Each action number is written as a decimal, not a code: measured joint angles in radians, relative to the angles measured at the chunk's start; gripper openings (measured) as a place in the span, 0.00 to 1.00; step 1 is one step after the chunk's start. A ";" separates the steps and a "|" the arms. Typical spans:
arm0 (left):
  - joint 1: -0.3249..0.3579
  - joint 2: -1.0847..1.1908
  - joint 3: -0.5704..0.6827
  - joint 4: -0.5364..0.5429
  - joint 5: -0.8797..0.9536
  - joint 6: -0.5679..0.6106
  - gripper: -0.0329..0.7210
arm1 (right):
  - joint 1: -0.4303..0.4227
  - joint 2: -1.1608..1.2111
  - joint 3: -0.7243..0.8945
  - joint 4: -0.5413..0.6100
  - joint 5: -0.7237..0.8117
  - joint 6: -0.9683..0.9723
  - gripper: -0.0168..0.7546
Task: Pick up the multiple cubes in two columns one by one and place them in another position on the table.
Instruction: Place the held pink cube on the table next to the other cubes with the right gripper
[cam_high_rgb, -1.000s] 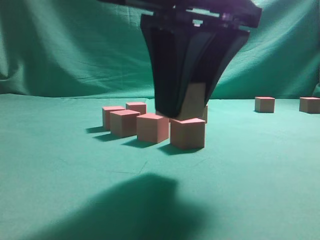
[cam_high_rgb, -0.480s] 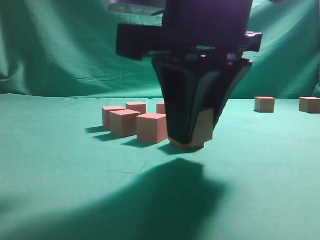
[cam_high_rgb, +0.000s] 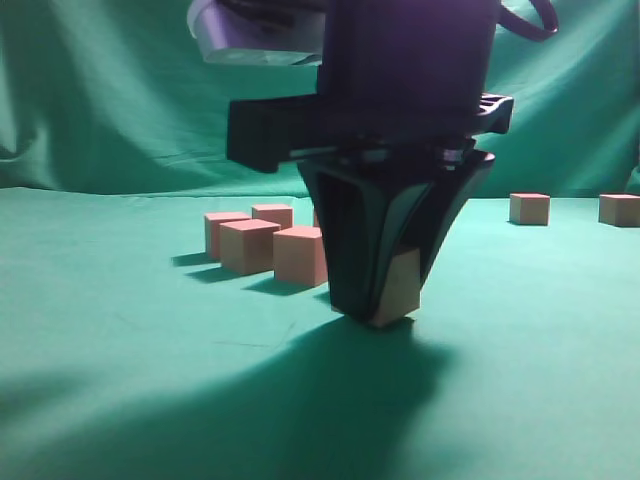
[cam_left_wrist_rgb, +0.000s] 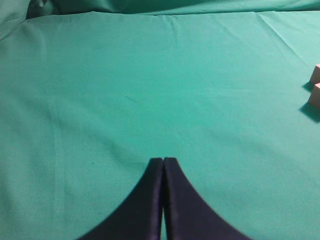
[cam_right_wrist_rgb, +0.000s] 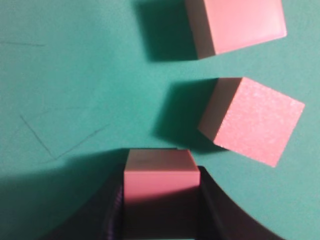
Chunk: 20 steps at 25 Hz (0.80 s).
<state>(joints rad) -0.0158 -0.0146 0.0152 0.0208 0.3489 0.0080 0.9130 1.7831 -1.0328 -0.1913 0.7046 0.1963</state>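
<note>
The cube's lower corner (cam_high_rgb: 384, 322) is down at the green table in the exterior view, so the cube would stand and my right gripper should release it.
My right gripper (cam_high_rgb: 375, 315) is shut on one cube (cam_high_rgb: 400, 290), held tilted and low over the green table (cam_high_rgb: 120, 380); whether it touches the cloth I cannot tell. In the right wrist view the held cube (cam_right_wrist_rgb: 160, 175) sits between the dark fingers of that gripper (cam_right_wrist_rgb: 161, 186), with two more cubes (cam_right_wrist_rgb: 235, 25) (cam_right_wrist_rgb: 255, 120) lying beyond it. Behind the gripper a group of cubes (cam_high_rgb: 300, 255) (cam_high_rgb: 248, 245) (cam_high_rgb: 272, 213) stands on the table. My left gripper (cam_left_wrist_rgb: 163, 161) is shut, empty, over bare cloth.
Two separate cubes (cam_high_rgb: 529, 208) (cam_high_rgb: 619, 209) stand at the far right near the wrinkled green backdrop (cam_high_rgb: 120, 100). Two cube corners (cam_left_wrist_rgb: 315, 85) show at the right edge of the left wrist view. A broad shadow lies on the cloth under the right arm.
The right gripper has come lower and nearer to the camera with the cube in it, and now covers the front cube of the row. The other cubes have not moved.
</note>
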 joint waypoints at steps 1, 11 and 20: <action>0.000 0.000 0.000 0.000 0.000 0.000 0.04 | 0.000 0.000 0.000 0.000 0.000 0.000 0.36; 0.000 0.000 0.000 0.000 0.000 0.000 0.04 | 0.000 0.000 0.000 0.000 0.000 0.000 0.36; 0.000 0.000 0.000 0.000 0.000 0.000 0.04 | 0.000 0.000 0.000 0.000 0.000 0.000 0.71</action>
<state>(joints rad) -0.0158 -0.0146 0.0152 0.0208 0.3489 0.0080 0.9130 1.7831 -1.0328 -0.1913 0.7046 0.1963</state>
